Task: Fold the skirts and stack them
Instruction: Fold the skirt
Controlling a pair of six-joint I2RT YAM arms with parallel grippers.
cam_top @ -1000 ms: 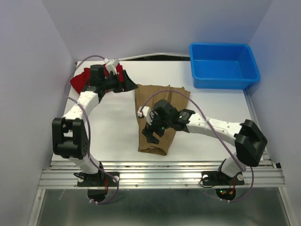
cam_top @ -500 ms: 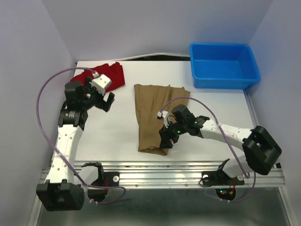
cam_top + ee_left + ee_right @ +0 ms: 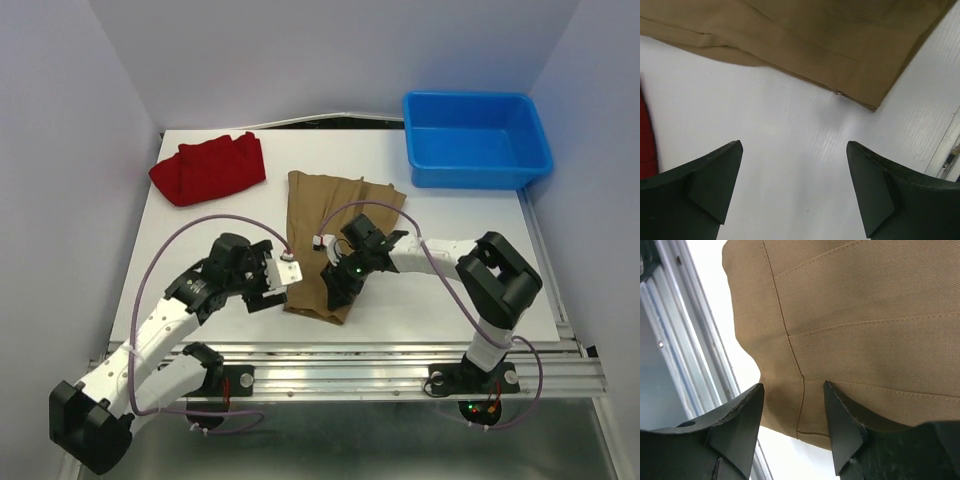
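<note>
The left gripper should fold the narrow end over the rest of the skirt next, so it should grab the tan-brown skirt (image 3: 345, 215) by the middle of its narrow end's edge.
The tan-brown skirt (image 3: 345, 215) lies flat in the middle of the table, its narrow end toward me. The deep red skirt (image 3: 208, 168) lies bunched at the back left. My left gripper (image 3: 281, 287) is open and empty over bare table, just left of the tan skirt's near corner; the wrist view shows that corner (image 3: 860, 75) ahead of the open gripper (image 3: 795, 185). My right gripper (image 3: 334, 290) is open low over the tan skirt's near end; in its wrist view the gripper (image 3: 794, 425) straddles the hem and seam (image 3: 800, 405), holding nothing.
A blue plastic bin (image 3: 476, 138) stands at the back right. The table's metal front rail (image 3: 670, 340) runs close beside the right gripper. White walls close in the left and right sides. A sliver of red cloth (image 3: 645, 135) shows at the left wrist view's edge.
My left arm swung from the red skirt at the back left down to the tan skirt's near left corner. My right gripper came down, staying over the tan skirt's near end.
</note>
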